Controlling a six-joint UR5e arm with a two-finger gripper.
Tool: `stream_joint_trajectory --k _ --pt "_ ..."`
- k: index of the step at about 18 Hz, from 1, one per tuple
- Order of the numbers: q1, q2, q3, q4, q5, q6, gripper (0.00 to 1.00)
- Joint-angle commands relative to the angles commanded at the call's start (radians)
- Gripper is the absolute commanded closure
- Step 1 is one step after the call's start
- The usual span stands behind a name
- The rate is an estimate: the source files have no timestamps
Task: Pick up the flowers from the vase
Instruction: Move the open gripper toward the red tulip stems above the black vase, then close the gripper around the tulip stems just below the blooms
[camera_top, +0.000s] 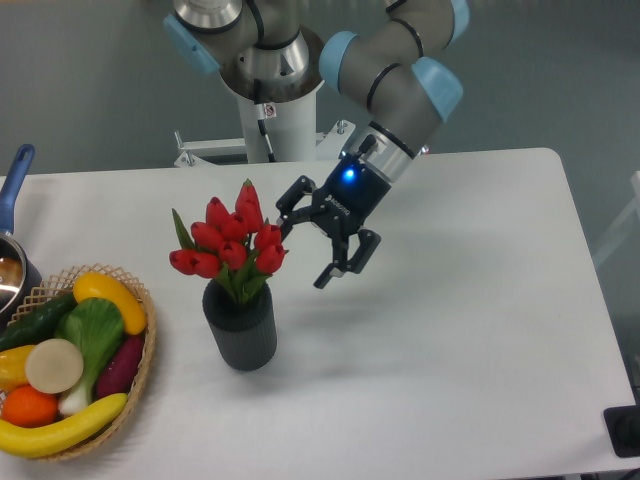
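The gripper picks up the flowers by their green stems just under the red buds next, to lift the flowers (232, 243) out of the vase (241, 328).
The flowers (232, 243), red tulip buds with green leaves, stand upright in the vase (241, 328), a short dark ribbed cylinder left of the table's middle. My gripper (301, 254) hangs just right of the blooms at bud height. It is open, its fingers spread with nothing between them. One fingertip (284, 228) is very close to the rightmost buds; I cannot tell whether it touches them. The stems are hidden inside the vase.
A wicker basket (137, 289) of fruit and vegetables sits at the front left. A pot with a blue handle (12, 190) pokes in at the left edge. The arm's white pedestal (275, 120) stands behind the table.
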Motion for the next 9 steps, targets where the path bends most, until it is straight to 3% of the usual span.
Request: stream_joint_trajectory --k 9 --pt "-0.031 -0.018 -0.037 0.003 -0.08 0.0 0.0"
